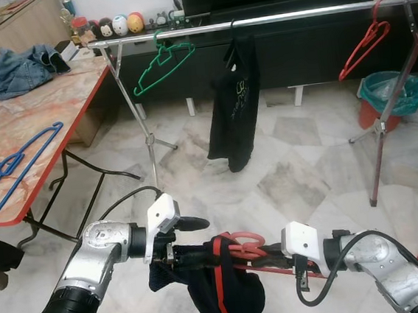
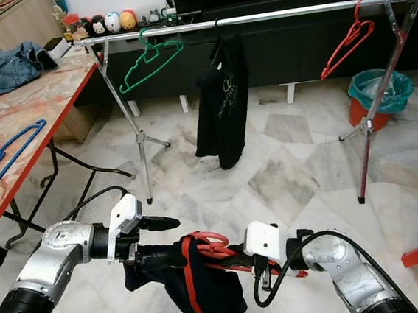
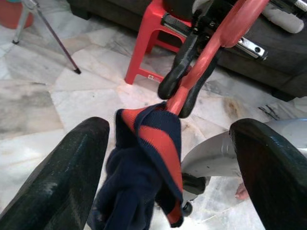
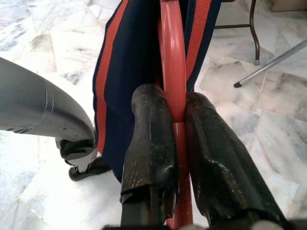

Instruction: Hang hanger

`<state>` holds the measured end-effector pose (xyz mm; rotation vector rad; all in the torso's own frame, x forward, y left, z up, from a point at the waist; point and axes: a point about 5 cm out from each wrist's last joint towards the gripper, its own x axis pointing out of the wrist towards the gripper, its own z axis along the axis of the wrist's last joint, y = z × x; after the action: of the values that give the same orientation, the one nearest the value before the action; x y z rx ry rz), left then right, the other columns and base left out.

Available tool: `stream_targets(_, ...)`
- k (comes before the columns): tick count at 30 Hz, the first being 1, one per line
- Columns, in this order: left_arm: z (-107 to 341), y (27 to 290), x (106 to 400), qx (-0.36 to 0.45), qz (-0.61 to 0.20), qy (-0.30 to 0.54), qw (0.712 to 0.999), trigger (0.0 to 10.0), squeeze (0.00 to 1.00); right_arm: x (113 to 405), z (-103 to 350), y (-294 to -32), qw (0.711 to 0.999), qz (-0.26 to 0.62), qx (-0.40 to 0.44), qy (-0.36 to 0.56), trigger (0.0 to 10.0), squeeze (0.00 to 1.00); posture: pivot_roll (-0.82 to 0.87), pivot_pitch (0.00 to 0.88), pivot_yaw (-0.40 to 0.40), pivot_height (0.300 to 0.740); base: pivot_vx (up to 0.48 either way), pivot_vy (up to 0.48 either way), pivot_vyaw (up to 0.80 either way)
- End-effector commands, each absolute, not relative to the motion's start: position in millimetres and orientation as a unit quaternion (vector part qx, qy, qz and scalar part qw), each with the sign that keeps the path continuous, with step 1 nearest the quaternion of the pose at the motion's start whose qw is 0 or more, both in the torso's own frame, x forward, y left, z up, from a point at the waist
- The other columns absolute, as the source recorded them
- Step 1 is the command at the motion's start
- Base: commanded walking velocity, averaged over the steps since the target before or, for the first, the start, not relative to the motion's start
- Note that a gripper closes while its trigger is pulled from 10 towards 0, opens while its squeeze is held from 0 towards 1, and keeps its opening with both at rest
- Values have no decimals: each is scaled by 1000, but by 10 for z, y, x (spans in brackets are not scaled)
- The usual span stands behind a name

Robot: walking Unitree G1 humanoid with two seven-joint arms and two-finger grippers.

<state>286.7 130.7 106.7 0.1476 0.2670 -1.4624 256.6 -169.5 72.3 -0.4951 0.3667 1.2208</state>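
Note:
The garment should next be grabbed by its folded striped band (image 1: 218, 249) with the robot's left gripper. That band stands up around the hanger, while the cloth below hangs loose.
A red hanger (image 1: 240, 244) carrying a navy garment with red stripes (image 1: 223, 292) is held low in front of me, above the marble floor. My right gripper (image 4: 175, 103) is shut on the hanger's red bar, its fingers (image 4: 151, 139) pinching it from both sides. From the other side, my left gripper (image 1: 198, 240) is open, with the garment (image 3: 144, 167) lying between its spread fingers (image 3: 72, 172). The silver clothes rail (image 1: 292, 15) runs across the room farther ahead.
On the rail hang a green hanger (image 1: 161, 63), a black shirt (image 1: 235, 102) and a red hanger (image 1: 365, 49). At the left, a table (image 1: 48, 105) holds a blue hanger (image 1: 17, 164) and denim clothes (image 1: 12, 72). A red bin (image 1: 390, 95) stands by the rail's right legs.

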Motion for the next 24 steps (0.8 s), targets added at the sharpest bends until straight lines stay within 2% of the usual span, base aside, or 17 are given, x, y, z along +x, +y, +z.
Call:
stream_targets(1,1097,1292,2850,81,-674,122,724,10000,0,2610,862,-1592,777,574,-224,129,10000,0,39,27,104,740,0,0,0)
stream_targets(20,1043,1221,2835,92,-682,129,714,10000,0,2639,953,-1534,774,582,-225,111,10000,0,25,0,106,740,0,0,0)
stream_targets(24,1008,1183,2843,96,-678,130,717,10000,0,2634,994,-1531,770,588,-225,108,10000,0,12,0,81,740,0,0,0)
